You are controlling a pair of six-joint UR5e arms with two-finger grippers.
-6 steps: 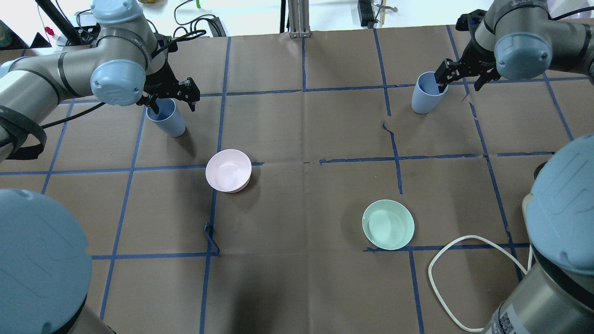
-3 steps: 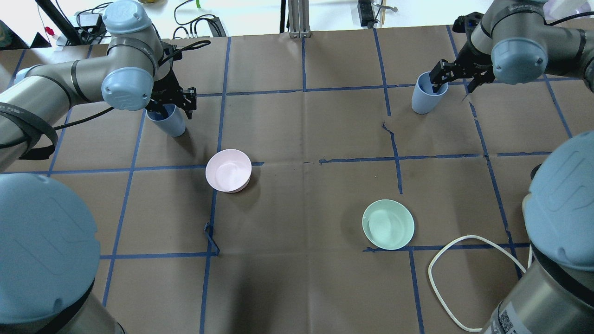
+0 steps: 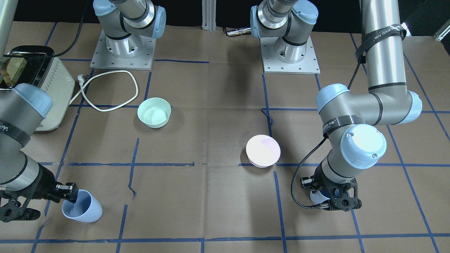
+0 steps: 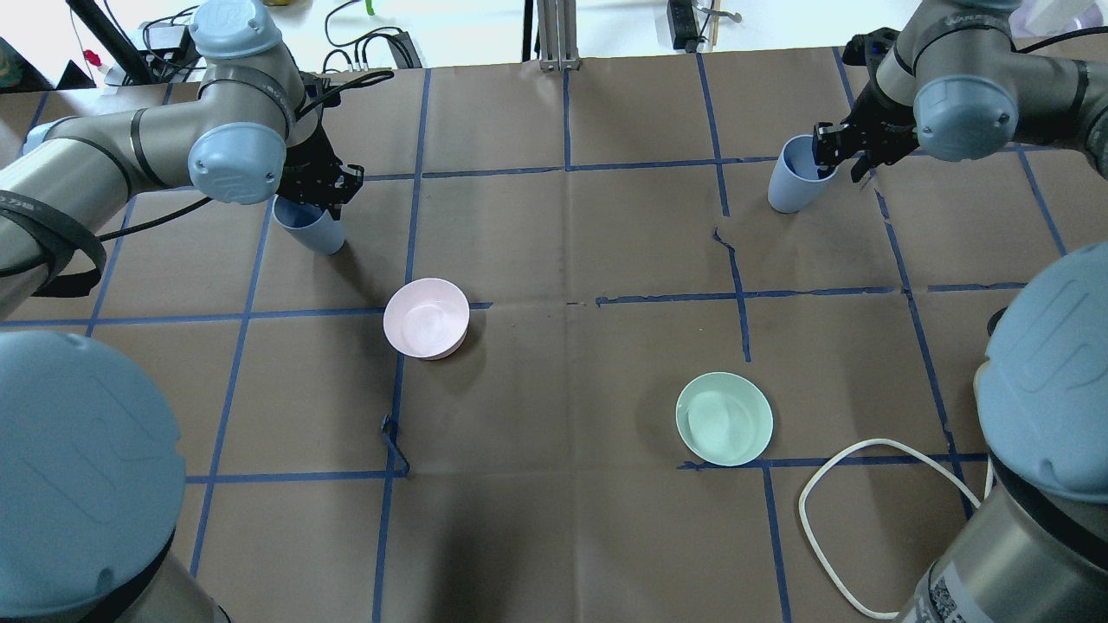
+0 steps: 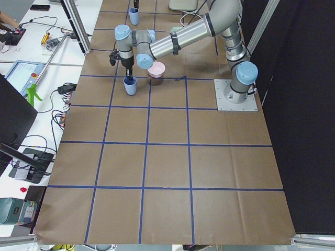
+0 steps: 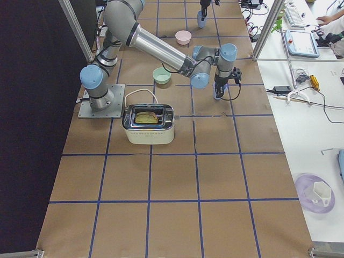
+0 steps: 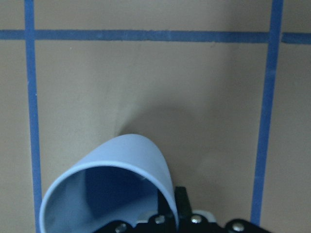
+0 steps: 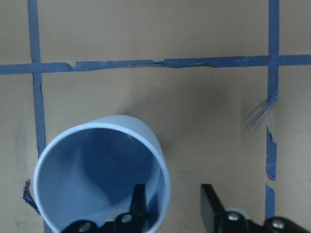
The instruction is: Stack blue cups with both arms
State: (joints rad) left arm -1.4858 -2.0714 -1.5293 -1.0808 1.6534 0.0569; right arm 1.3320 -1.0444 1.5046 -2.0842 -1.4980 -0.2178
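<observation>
The blue cup's round opening [image 3: 77,206] is wider than my open fingers. My right gripper grabs the cup by the thin side at its rim [image 3: 76,192] next.
Two pale blue cups stand upright on the brown table. The left cup [image 4: 313,227] is at the far left, and my left gripper [image 4: 316,186] is shut on its rim. In the left wrist view one finger [image 7: 181,201] presses the outside of the cup wall [image 7: 121,165]. The right cup [image 4: 792,183] is at the far right. My right gripper [image 4: 838,149] straddles its rim, still open. In the right wrist view one finger [image 8: 138,199] is inside the cup [image 8: 97,145]. The other finger [image 8: 210,204] is outside, with a gap to the wall.
A pale pink bowl [image 4: 426,317] sits left of centre and a mint-green bowl [image 4: 724,418] right of centre, both between the cups and nearer my base. A white cable [image 4: 831,510] and its toaster [image 3: 38,84] lie by my right base.
Both grippers have narrowed around the cup rims. The left one went from wide open to shut on its cup wall. The right one closed partway. The cups have not moved.
</observation>
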